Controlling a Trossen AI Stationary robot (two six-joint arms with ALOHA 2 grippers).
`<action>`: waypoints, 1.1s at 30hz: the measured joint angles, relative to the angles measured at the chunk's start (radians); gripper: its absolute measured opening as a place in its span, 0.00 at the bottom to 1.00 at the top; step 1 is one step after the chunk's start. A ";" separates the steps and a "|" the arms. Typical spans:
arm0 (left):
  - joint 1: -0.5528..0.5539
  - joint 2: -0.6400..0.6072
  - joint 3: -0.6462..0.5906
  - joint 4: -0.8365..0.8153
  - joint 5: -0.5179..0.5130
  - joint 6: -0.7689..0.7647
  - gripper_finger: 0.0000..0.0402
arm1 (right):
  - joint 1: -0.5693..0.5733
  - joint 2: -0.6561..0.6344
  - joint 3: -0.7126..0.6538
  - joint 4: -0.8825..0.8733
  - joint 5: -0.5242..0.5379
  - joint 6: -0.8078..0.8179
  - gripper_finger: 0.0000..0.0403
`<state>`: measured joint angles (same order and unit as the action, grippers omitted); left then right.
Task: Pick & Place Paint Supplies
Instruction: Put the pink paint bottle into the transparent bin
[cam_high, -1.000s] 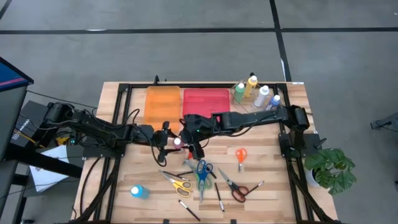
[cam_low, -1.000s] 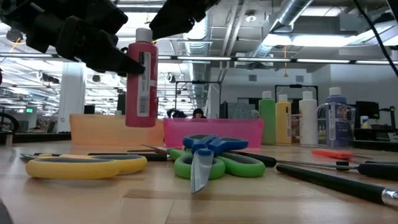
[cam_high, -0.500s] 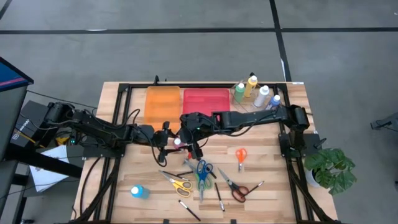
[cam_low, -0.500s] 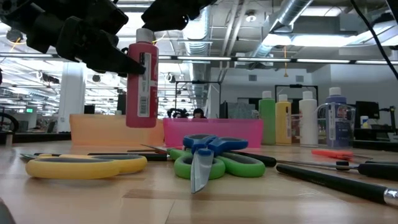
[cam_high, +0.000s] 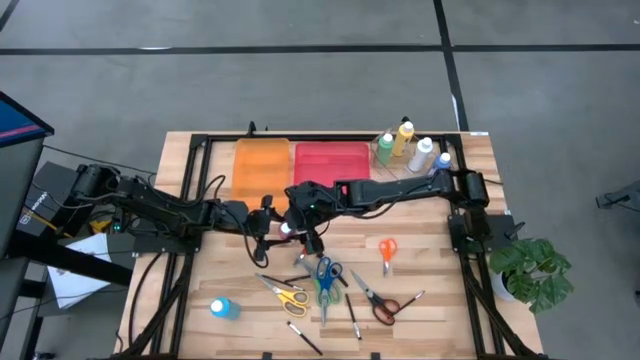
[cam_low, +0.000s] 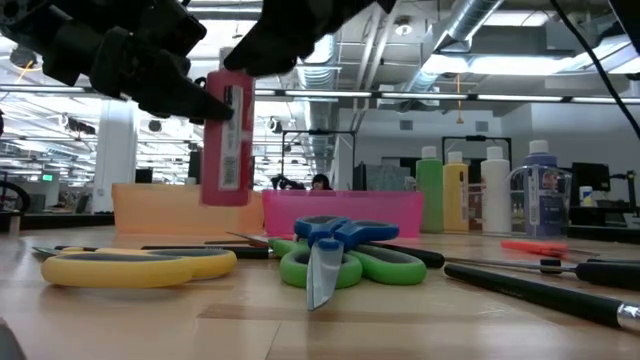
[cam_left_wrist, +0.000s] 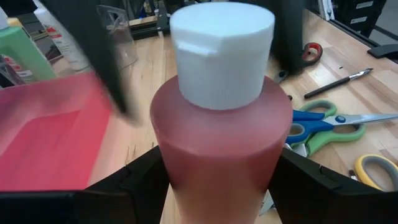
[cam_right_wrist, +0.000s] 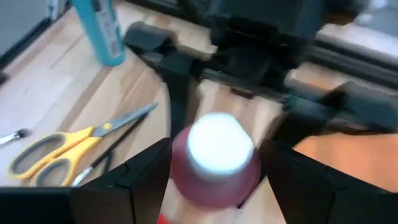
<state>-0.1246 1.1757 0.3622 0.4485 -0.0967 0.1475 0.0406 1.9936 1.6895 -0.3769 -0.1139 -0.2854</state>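
My right gripper is going to grab the white cap of the pink bottle (cam_high: 287, 234) (cam_right_wrist: 214, 185) next. Then it can stand the bottle with the other paint bottles.
A pink paint bottle (cam_low: 225, 150) with a white cap (cam_left_wrist: 222, 53) hangs upright over the table's middle, above the scissors. My left gripper (cam_high: 274, 228) is shut on it, reaching in from the table's left. My right gripper (cam_high: 299, 226) comes from the right and slants down over the bottle's top. Its open fingers (cam_right_wrist: 137, 180) stand on either side of the bottle's shoulder (cam_right_wrist: 214, 171). In the low view it hides the cap. My left gripper pinches the pink bottle's body (cam_left_wrist: 186, 168) between its two fingers (cam_left_wrist: 134, 186), below the shoulder. The fingers come nearly level from the table's left. The bottle stands upright, cap up, lifted clear of the table. My right gripper flanks the bottle's top; whether it touches, I cannot tell.
An orange tray (cam_high: 262, 165) and a pink tray (cam_high: 331, 163) lie at the far edge, with several paint bottles (cam_high: 410, 145) standing to their right. Scissors (cam_high: 324, 278) and brushes (cam_high: 352, 318) lie scattered on the near side. A teal bottle (cam_high: 222, 308) lies near left.
My right gripper has come down and a little toward the table's left, over the pink bottle's cap, which it now hides in the low view. The bottle has stayed where it was.
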 joint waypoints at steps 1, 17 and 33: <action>0.000 0.001 -0.001 -0.006 0.001 -0.003 0.58 | 0.000 0.005 0.001 0.004 0.005 -0.004 0.62; 0.000 0.000 -0.001 0.003 0.001 -0.002 0.58 | 0.000 0.007 0.005 0.012 -0.004 -0.010 0.35; 0.000 -0.006 0.003 0.011 0.001 -0.004 0.68 | -0.005 -0.001 0.002 -0.048 -0.041 -0.040 0.28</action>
<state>-0.1249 1.1693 0.3649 0.4591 -0.0956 0.1436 0.0361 1.9927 1.6920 -0.4247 -0.1552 -0.3256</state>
